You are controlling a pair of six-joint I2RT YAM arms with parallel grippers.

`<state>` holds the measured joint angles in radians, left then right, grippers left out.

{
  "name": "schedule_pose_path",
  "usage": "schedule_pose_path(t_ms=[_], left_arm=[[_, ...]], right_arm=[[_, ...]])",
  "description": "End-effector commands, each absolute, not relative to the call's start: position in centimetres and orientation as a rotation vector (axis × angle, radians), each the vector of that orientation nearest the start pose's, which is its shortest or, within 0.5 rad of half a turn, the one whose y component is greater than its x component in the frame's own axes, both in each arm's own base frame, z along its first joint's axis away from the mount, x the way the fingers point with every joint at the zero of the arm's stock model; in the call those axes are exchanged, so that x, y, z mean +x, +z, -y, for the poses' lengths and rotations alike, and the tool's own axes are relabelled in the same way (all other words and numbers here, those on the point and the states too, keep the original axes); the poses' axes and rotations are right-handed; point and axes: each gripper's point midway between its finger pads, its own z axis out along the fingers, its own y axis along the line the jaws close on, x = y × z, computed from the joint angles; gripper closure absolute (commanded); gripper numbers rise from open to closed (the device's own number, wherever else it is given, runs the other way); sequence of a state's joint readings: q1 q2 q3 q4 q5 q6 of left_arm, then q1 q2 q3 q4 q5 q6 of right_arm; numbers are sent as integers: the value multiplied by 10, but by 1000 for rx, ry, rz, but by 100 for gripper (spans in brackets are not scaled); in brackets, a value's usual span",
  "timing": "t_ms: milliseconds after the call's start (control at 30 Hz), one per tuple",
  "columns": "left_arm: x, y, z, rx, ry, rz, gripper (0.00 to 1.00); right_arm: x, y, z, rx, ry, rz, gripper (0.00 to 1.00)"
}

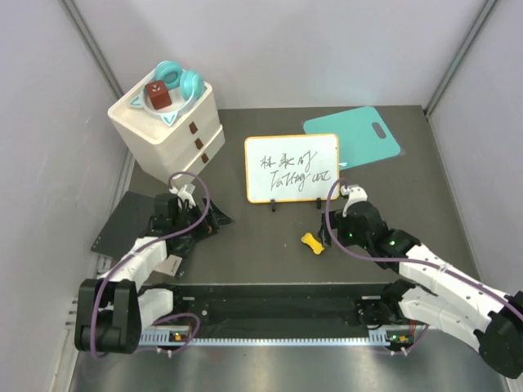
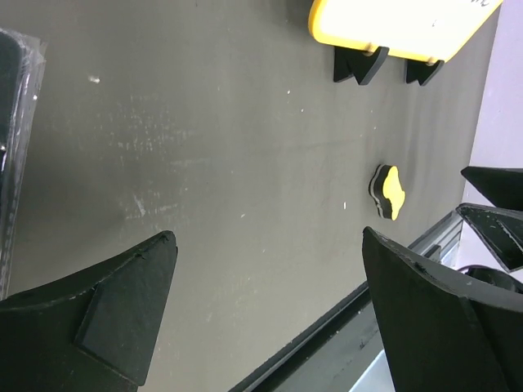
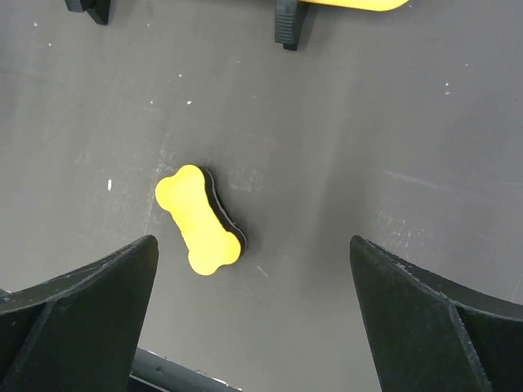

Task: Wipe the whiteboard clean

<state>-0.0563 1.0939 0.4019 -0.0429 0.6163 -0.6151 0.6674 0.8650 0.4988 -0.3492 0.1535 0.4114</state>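
The yellow eraser's black bottom should stay free to erase the whiteboard (image 1: 292, 167), so the right gripper will grab the eraser by its narrow middle (image 1: 312, 243).
The whiteboard (image 1: 292, 167), yellow-framed with black handwriting on it, stands on small black feet at the table's middle. Its yellow edge (image 2: 392, 28) and feet show at the top of the left wrist view. A yellow bone-shaped eraser (image 1: 311, 242) with a black underside lies flat in front of the board, also seen as the eraser (image 3: 201, 219) and the eraser (image 2: 389, 193). My right gripper (image 3: 255, 249) hangs open above the table, the eraser just left of its middle. My left gripper (image 2: 270, 245) is open over bare table, well left of the eraser.
A white drawer unit (image 1: 170, 131) with teal cat-ear headphones and a brown block on top stands at the back left. A teal cutting board (image 1: 353, 135) lies at the back right. A dark sheet (image 1: 131, 220) lies by the left arm. A black rail (image 1: 278, 310) runs along the near edge.
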Motion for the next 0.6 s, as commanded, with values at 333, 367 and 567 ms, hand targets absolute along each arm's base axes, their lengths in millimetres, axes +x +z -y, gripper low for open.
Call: schedule_pose_path(t_ms=[333,367,567], left_arm=[[249,100,164,-138,-1328,-2178,2],[250,100,164,-138,-1327,-2179,2],[256,99,166,-138,-1342,-2196,2]], right_arm=[[199,86,-196,-498,461,-2333,20],[198,81,-200,-517,454,-2355,21],[197,69,-220,-608,409,-2379,20]])
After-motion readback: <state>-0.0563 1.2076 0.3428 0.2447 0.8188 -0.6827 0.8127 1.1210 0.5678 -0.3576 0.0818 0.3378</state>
